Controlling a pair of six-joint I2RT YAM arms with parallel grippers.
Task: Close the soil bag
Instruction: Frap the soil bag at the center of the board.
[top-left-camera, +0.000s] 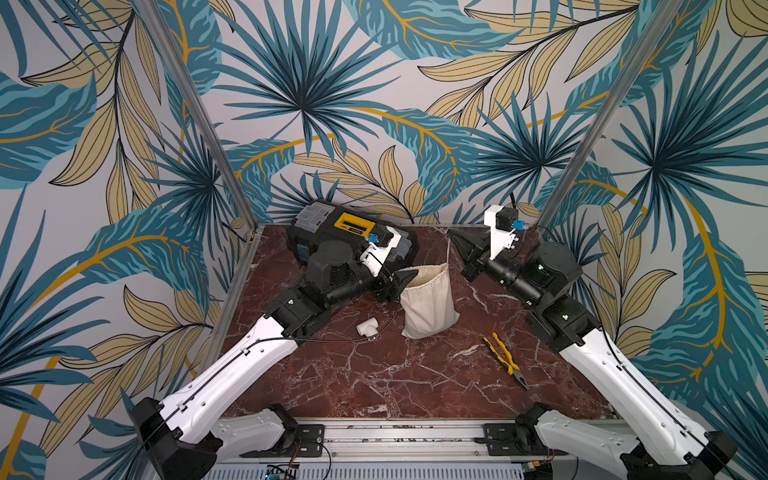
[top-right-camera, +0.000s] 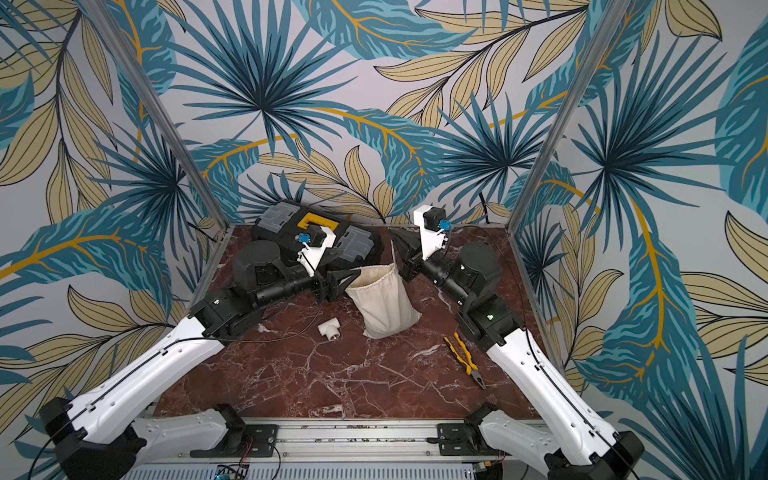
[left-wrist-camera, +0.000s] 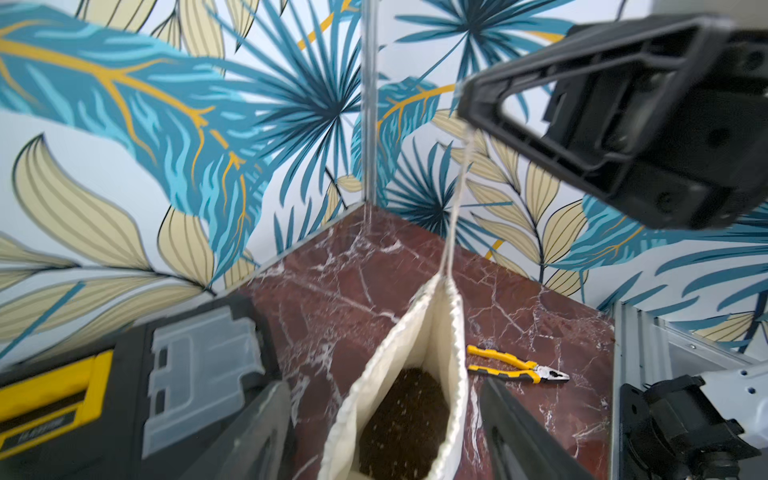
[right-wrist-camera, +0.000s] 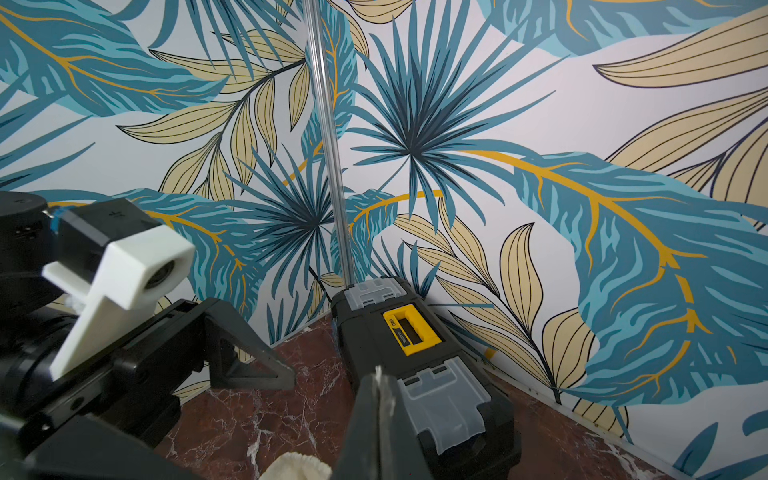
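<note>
The soil bag's (top-left-camera: 430, 305) opening should next be grabbed at the bag's rim by my left gripper, so my right gripper can pull the drawstring closed.
The soil bag (top-left-camera: 430, 305) is a cream cloth sack standing upright mid-table, its mouth partly gathered. Dark soil (left-wrist-camera: 403, 419) shows inside it in the left wrist view. My left gripper (left-wrist-camera: 382, 384) is open, one finger on each side of the bag's mouth at its left rim, gripping nothing. My right gripper (top-left-camera: 452, 236) is raised above the bag's right side, shut on the thin drawstring cord (top-left-camera: 448, 251). The cord (left-wrist-camera: 457, 199) runs taut from the bag's mouth up to the shut fingertips. In the right wrist view the cord shows between the closed fingers (right-wrist-camera: 379, 399).
A black and yellow toolbox (top-left-camera: 332, 226) lies at the back left, just behind my left wrist. A white pipe tee (top-left-camera: 368, 327) sits left of the bag. Yellow-handled pliers (top-left-camera: 505, 359) lie to the front right. Patterned walls and metal posts enclose the marble table (top-left-camera: 374, 374).
</note>
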